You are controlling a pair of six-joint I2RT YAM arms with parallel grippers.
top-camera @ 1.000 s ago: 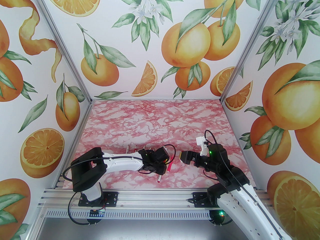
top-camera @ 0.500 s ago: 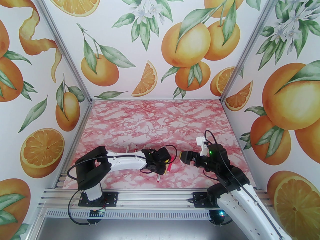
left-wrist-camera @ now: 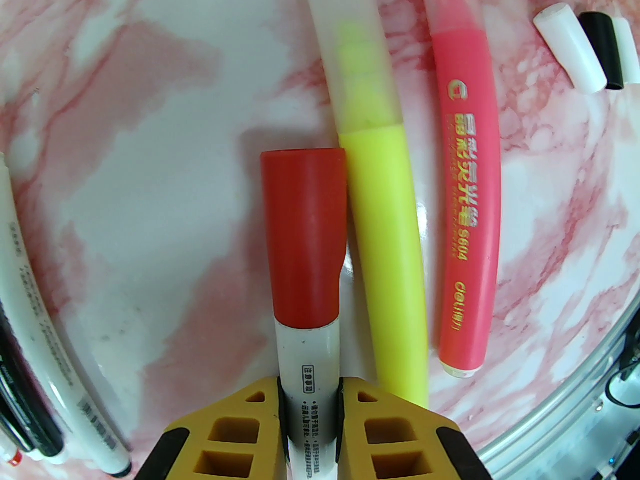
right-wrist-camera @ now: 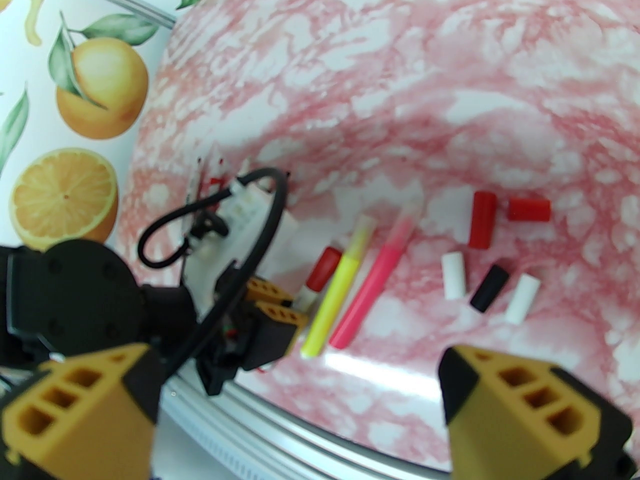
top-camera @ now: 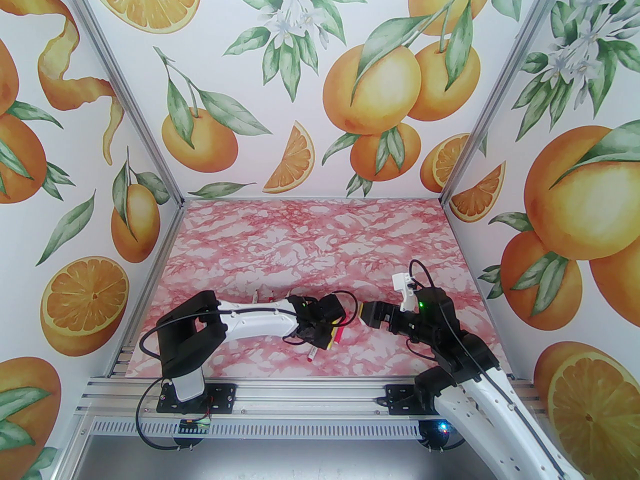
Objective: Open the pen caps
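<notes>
I need to pull the cap open next, so I should grab the red pen cap [left-wrist-camera: 305,238] with my right gripper and leave the white body of the pen to my left gripper.
In the left wrist view my left gripper [left-wrist-camera: 310,418] is shut on the white barrel of a pen [left-wrist-camera: 309,368], whose red pen cap [left-wrist-camera: 305,238] points away from the fingers. From above, that gripper [top-camera: 327,335] sits low over the table with the pen's red tail [top-camera: 312,354] sticking out toward me. A yellow pen [left-wrist-camera: 385,248] and a pink pen [left-wrist-camera: 467,208], both capped, lie just right of the held one. My right gripper [top-camera: 361,313] hangs open and empty a little to the right, its yellow fingers [right-wrist-camera: 75,408] wide apart.
Loose caps lie right of the pens: two red [right-wrist-camera: 482,219], two white [right-wrist-camera: 454,275] and one black [right-wrist-camera: 489,288]. More pens [left-wrist-camera: 40,318] lie at the left, behind the left arm [top-camera: 262,296]. The table's metal front rail [top-camera: 300,393] is close by.
The left gripper has tightened on the white pen, and the left arm has shifted slightly right, while the pen's tail has swung slightly left. The right arm has stayed put.
</notes>
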